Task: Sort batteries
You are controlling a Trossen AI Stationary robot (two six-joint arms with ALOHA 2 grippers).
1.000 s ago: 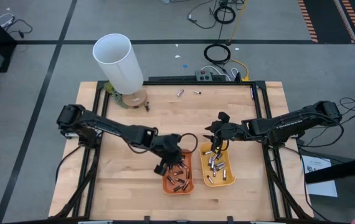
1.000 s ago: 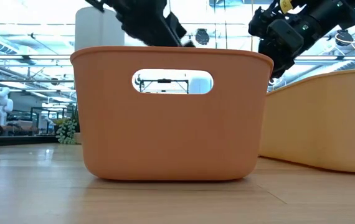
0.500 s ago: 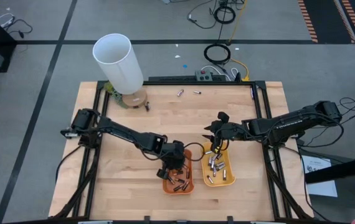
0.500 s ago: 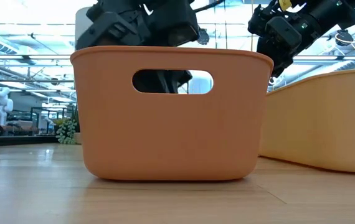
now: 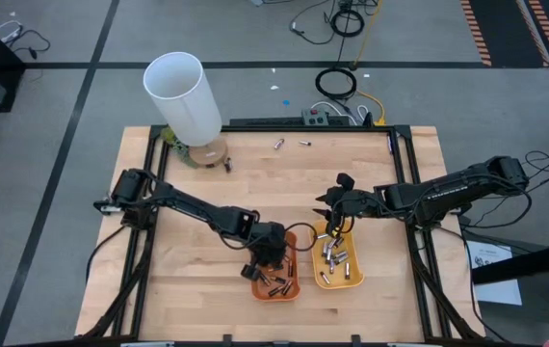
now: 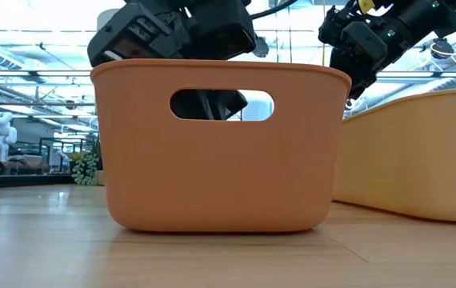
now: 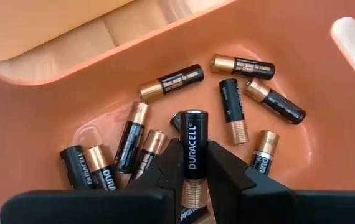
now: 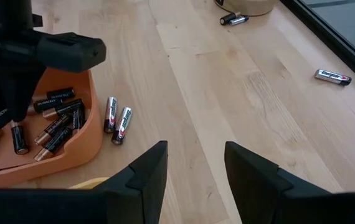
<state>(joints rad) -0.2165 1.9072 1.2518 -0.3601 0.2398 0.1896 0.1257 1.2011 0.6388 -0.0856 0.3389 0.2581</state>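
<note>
My left gripper needs to let go of the dark battery, as its coppery end is inside the orange tray, over the tray's bottom, and it would lie in there.
An orange tray [image 5: 276, 277] and a yellow tray [image 5: 339, 267] stand side by side near the table's front edge. Several dark batteries with coppery ends [image 7: 171, 82] lie on the orange tray's floor. My left gripper [image 7: 193, 148] reaches down into this tray, shut on one such battery [image 7: 191, 140]. In the high view the left gripper [image 5: 270, 258] sits over the tray's far part. My right gripper [image 8: 193, 165] hangs open over the yellow tray's far end [image 5: 332, 228], with nothing between its fingers. My left gripper pinches the battery's long sides [image 7: 190, 171] between its two fingers, from about its middle back toward its coppery end. The fingers slant down from the table's left, and the battery lies along them, dark end pointing away. Whether it rests on the tray floor cannot be told.
A tall white tube [image 5: 184, 96] stands at the far left. Loose batteries lie on the wood: two beside the orange tray [image 8: 116, 118], others near the far edge [image 5: 280, 144] [image 5: 304, 144]. The yellow tray holds several silvery batteries [image 5: 335, 253].
My left gripper has gone down and toward the table's near right, tipping steeper, from above the orange tray's far rim into the tray. It now shows behind the tray's handle hole in the low view. The right arm has kept still.
</note>
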